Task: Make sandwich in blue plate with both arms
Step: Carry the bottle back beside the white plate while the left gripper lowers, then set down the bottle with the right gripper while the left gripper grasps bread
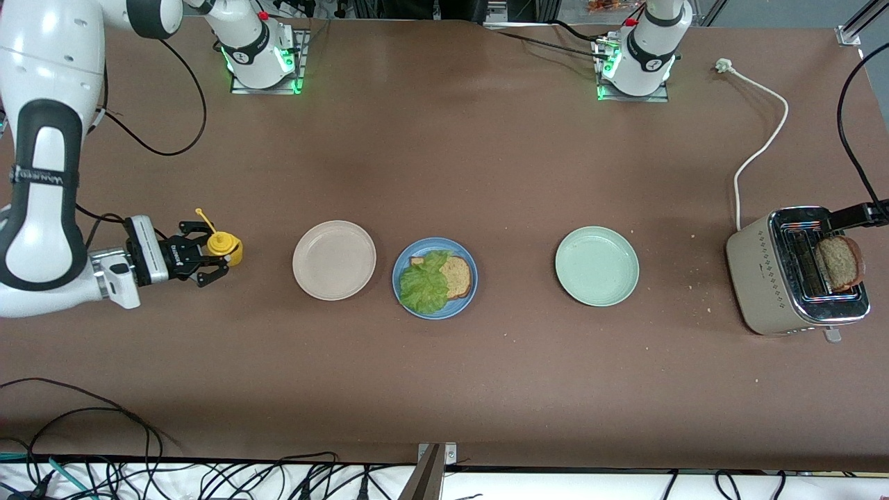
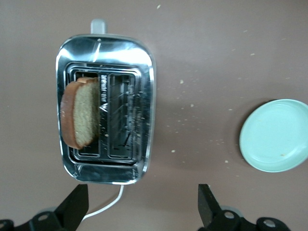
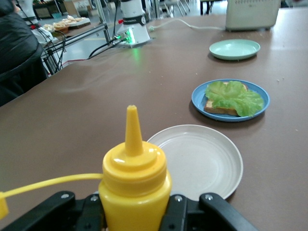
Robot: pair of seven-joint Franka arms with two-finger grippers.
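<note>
I next need to grip the bread slice with my left gripper by its exposed top crust [image 1: 853, 262], since the toaster slot closes around the lower part of the slice.
The blue plate [image 1: 405, 262] holds one slice of speckled brown bread [image 1: 459, 277] with a green lettuce leaf [image 1: 423, 285] lying over most of it. It also shows in the right wrist view [image 3: 263, 99]. A second bread slice [image 1: 840, 262] stands in a slot of the toaster [image 1: 764, 278]. My left gripper [image 1: 844, 219] is over the toaster, open and empty [image 2: 142, 209]. The slice shows below it [image 2: 82, 113]. My right gripper [image 1: 206, 262] is shut on a yellow squeeze bottle [image 1: 226, 248] at the right arm's end of the table, beside the beige plate [image 1: 334, 260].
A pale green plate [image 1: 596, 265] lies between the blue plate and the toaster. The toaster's white cord [image 1: 760, 149] runs toward the left arm's base. Crumbs lie scattered around the toaster. Cables hang along the table's edge nearest the front camera.
</note>
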